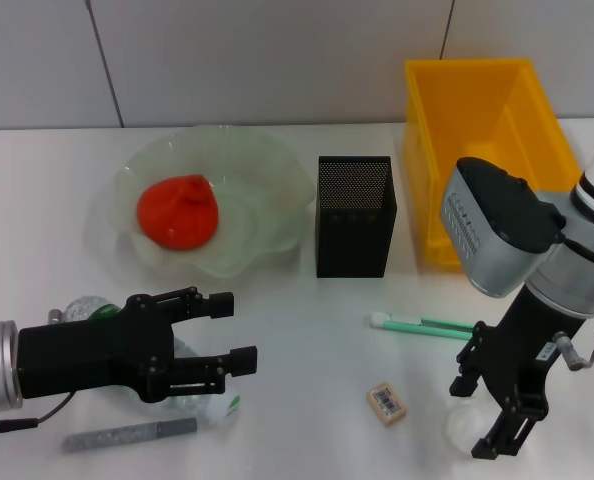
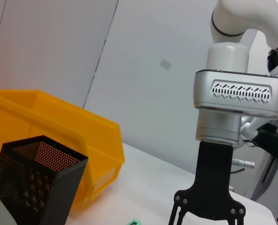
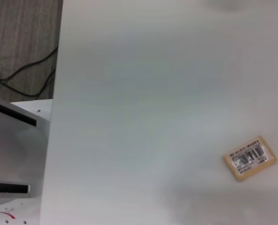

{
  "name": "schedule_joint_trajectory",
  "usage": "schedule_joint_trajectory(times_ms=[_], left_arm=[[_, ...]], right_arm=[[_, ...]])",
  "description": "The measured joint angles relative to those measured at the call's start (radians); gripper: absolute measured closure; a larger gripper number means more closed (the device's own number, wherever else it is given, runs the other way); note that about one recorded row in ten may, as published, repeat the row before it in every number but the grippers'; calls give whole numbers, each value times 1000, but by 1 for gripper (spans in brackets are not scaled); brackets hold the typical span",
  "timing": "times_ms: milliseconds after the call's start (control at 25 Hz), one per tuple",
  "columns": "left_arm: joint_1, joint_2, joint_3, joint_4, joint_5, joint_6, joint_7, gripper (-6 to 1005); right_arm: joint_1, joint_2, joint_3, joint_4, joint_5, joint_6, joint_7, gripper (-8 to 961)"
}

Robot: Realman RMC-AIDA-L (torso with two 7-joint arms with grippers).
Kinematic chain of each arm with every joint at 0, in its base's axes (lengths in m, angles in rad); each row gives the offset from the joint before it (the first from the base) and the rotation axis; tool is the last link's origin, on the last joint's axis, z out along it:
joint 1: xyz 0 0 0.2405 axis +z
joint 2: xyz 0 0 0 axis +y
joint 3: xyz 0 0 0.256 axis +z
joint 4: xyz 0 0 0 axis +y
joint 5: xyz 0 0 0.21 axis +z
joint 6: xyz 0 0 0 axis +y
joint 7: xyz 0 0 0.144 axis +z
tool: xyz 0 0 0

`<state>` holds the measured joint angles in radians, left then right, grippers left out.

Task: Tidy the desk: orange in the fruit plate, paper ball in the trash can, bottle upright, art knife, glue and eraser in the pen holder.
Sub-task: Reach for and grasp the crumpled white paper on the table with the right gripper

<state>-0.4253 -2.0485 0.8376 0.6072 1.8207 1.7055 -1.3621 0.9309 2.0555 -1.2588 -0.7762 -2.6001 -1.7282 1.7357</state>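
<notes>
The fingers of my right gripper are around the white paper ball's sides in the head view, so closing now would catch it; it is time to close.
The orange (image 1: pixel 180 212) lies in the glass fruit plate (image 1: pixel 267 175). A clear bottle (image 1: pixel 205 400) lies on its side at the front left, and my left gripper (image 1: pixel 235 333) hovers just above it, open and empty. A grey art knife (image 1: pixel 129 435) lies in front of the bottle. The green-and-white art knife (image 1: pixel 422 323) and the tan eraser (image 1: pixel 387 402) (image 3: pixel 249 158) lie right of centre. My right gripper (image 1: pixel 482 420) (image 2: pixel 207 213) is open, pointing down at a white paper ball (image 1: pixel 460 428). The black mesh pen holder (image 1: pixel 354 215) (image 2: pixel 33 185) stands in the middle.
A yellow bin (image 1: pixel 487 140) (image 2: pixel 59 131) stands at the back right, next to the pen holder. The table's side edge (image 3: pixel 57 117) shows in the right wrist view, with cables on the floor beyond it.
</notes>
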Motion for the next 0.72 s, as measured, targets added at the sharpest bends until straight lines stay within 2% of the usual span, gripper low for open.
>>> schedule_joint_trajectory(times_ms=[200,720], left_arm=[[1,0,0,0,-1,3,0,156],[1,-1,0,0,-1,5,12,157]], right_arm=[[-6,6,-1,-6,-2,22,-1,191],[-7,7,-2,-3,-13,25,6,199]])
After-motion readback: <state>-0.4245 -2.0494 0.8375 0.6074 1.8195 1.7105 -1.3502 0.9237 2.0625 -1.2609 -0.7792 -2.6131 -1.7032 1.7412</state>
